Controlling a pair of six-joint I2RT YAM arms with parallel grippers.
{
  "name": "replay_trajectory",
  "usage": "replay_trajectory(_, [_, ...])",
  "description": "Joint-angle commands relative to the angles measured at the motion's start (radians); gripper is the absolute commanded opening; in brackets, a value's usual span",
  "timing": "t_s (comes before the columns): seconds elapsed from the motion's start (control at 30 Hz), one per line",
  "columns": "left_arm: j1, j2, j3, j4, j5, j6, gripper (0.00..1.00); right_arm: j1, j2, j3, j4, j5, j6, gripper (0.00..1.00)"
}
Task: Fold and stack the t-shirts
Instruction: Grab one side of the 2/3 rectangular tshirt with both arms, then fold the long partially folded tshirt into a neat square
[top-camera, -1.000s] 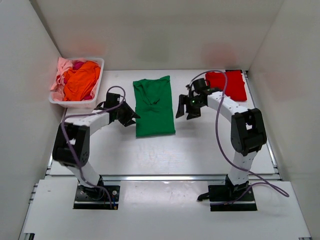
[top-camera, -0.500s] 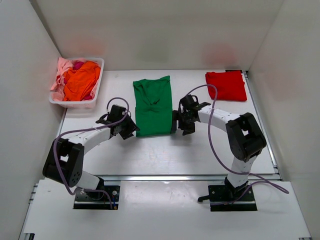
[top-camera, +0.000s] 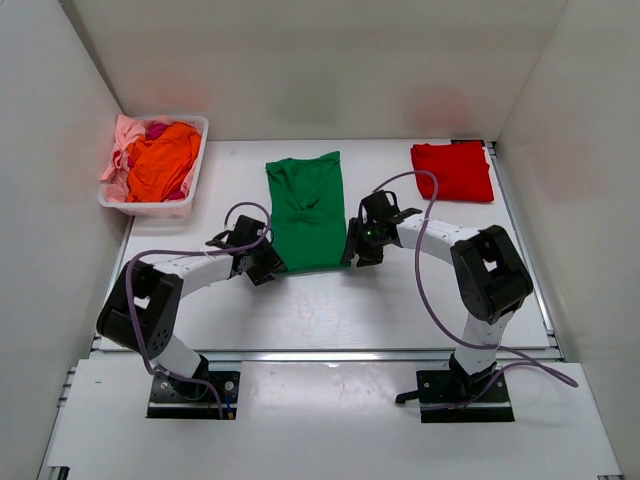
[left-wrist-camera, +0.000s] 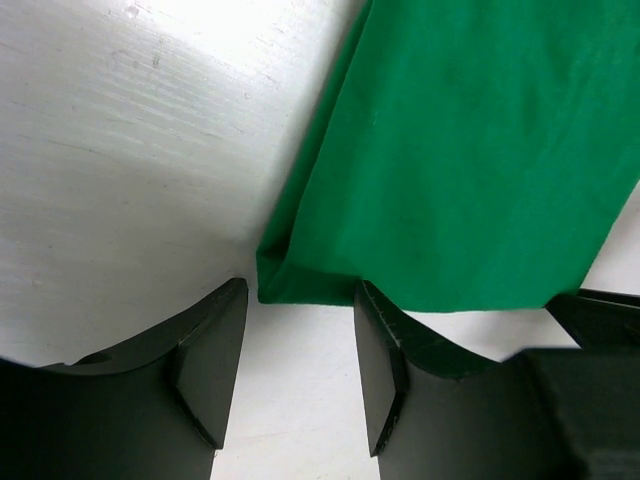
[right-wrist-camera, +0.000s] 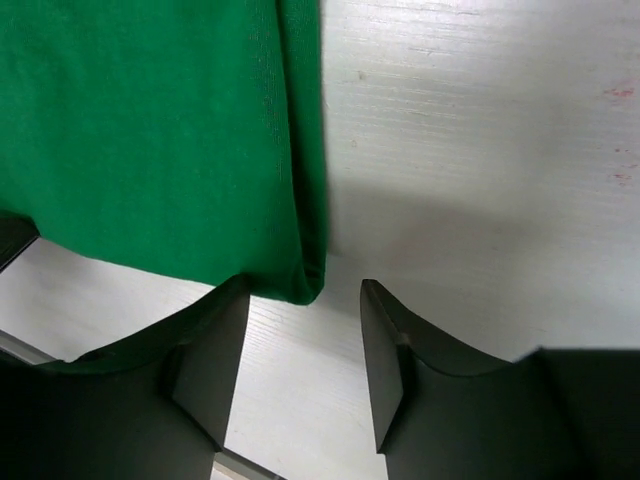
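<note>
My left gripper grabs the dark green t-shirt (top-camera: 307, 211) by its near corner (top-camera: 281, 270) next, and my right gripper grabs the other, to fold it evenly in half.
The dark green t-shirt (top-camera: 307, 211) lies flat in the table's middle, folded into a long strip. My left gripper (top-camera: 262, 266) is open at its near left corner; the left wrist view shows that green corner (left-wrist-camera: 285, 280) just ahead of the spread jaws. My right gripper (top-camera: 355, 250) is open at the near right corner; the right wrist view shows that corner (right-wrist-camera: 300, 280) between the jaw tips. A folded red t-shirt (top-camera: 453, 171) lies at the back right. Orange (top-camera: 163, 160), pink and magenta shirts fill the basket.
A white plastic basket (top-camera: 192, 190) stands at the back left by the left wall. White walls close in the table on three sides. A metal rail (top-camera: 330, 354) runs along the near edge.
Both grippers came down and in toward the near corners of the green shirt; the right arm swung from near the red shirt to the green one. The shirts have not moved.
</note>
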Motion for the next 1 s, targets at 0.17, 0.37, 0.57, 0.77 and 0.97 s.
replay_trajectory(0.17, [0.006,0.056,-0.007,0.052,-0.077,0.01,0.54,0.019,0.044,-0.008,0.089,-0.035,0.055,0.43])
replay_trajectory(0.37, [0.002,0.023,-0.07,0.102,-0.036,0.012,0.0,0.036,0.012,-0.043,0.08,-0.061,0.031,0.01])
replay_trajectory(0.57, [-0.04,-0.227,-0.179,-0.068,0.104,0.038,0.0,0.045,-0.222,-0.219,-0.001,-0.108,-0.005,0.0])
replay_trajectory(0.77, [-0.065,-0.69,-0.371,-0.298,0.187,-0.124,0.0,0.183,-0.502,-0.429,-0.097,-0.127,0.055,0.0])
replay_trajectory(0.97, [-0.098,-0.984,-0.342,-0.517,0.254,-0.195,0.0,0.323,-0.761,-0.525,-0.145,-0.125,0.212,0.0])
